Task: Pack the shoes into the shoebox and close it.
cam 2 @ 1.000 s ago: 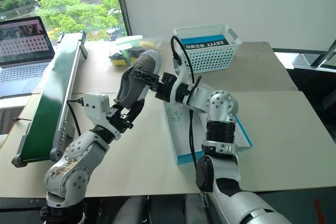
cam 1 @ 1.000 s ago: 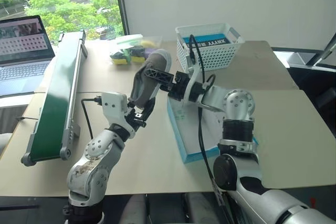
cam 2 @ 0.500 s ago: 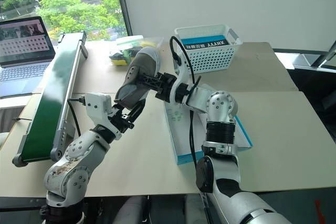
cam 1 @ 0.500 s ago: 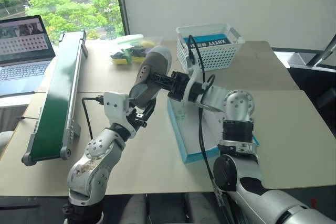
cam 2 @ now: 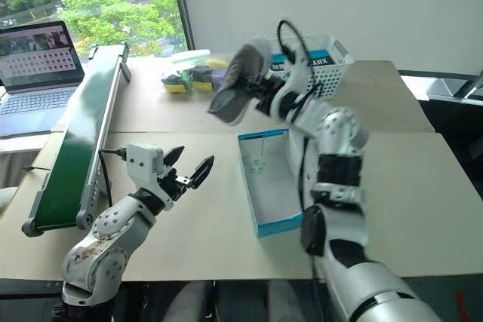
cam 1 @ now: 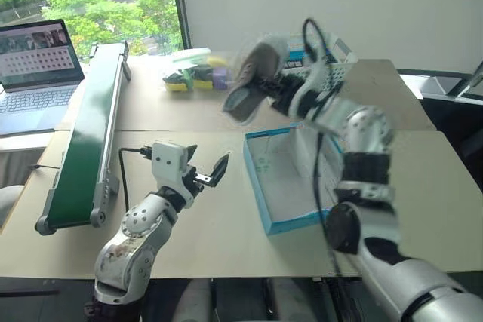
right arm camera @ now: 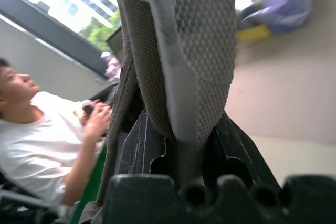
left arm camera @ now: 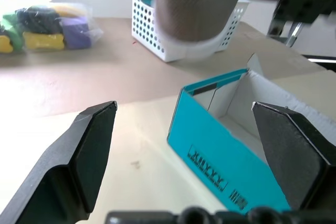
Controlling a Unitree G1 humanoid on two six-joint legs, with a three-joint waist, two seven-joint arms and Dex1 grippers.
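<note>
My right gripper lowers the grey-beige shoe (right arm camera: 178, 51) first, before it opens. The shoe now hangs high above the light-blue shoebox's far edge and would fall if I opened now.
One grey-beige shoe (cam 1: 247, 83) hangs in the air, blurred, above the far end of the shoebox (cam 1: 260, 194). My right gripper (cam 1: 278, 90) is shut on it; in the right wrist view the shoe's fabric (right arm camera: 184, 51) is pinched between the fingers (right arm camera: 139, 145). The light-blue shoebox (cam 2: 251, 190) lies open on the table and shows its white inside. My left gripper (cam 1: 205, 173) stands open and empty, low over the table left of the box. In the left wrist view its fingers (left arm camera: 89, 145) frame the box's blue wall (left arm camera: 210, 150).
A white lattice basket (cam 1: 332, 62) stands behind the box. A bag of coloured things (cam 1: 192, 75) lies at the back. A green conveyor (cam 1: 87, 130) runs along the left beside a laptop (cam 1: 38, 62). A seated person (right arm camera: 37, 140) appears in the right wrist view.
My left gripper let go of the shoe and opened. My right gripper shut on the shoe and carried it up and right, from beside the box to over its far end.
</note>
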